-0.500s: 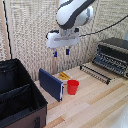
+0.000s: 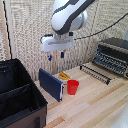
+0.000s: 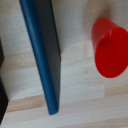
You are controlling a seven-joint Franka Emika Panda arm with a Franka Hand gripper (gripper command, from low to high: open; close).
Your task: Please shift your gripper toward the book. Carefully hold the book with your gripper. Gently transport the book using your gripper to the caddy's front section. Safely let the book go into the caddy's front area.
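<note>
The gripper grabs the dark navy book next by its top edge (image 2: 52, 76) (image 3: 38, 45), to carry the book into the caddy's front section.
The book (image 2: 51, 84) is thin and dark navy and stands tilted on its edge on the wooden table, between the caddy (image 2: 17, 95) and a red cup (image 2: 73, 87). My gripper (image 2: 56, 55) hangs in the air above the book, apart from it, with its short dark fingers (image 2: 50, 57) spread and nothing between them. The caddy is a black box with inner dividers at the exterior view's left. In the wrist view the book (image 3: 42, 55) runs as a long blue strip beside the red cup (image 3: 111, 47); my fingers do not show there.
A dark metal toaster oven (image 2: 112, 54) sits at the exterior view's right with a black wire rack (image 2: 97, 73) in front of it. A small yellow object (image 2: 65, 76) lies behind the cup. A pale panelled wall stands behind the table.
My gripper has come lower and a little toward the exterior view's left, closer to the book. The book, cup and caddy have not moved.
</note>
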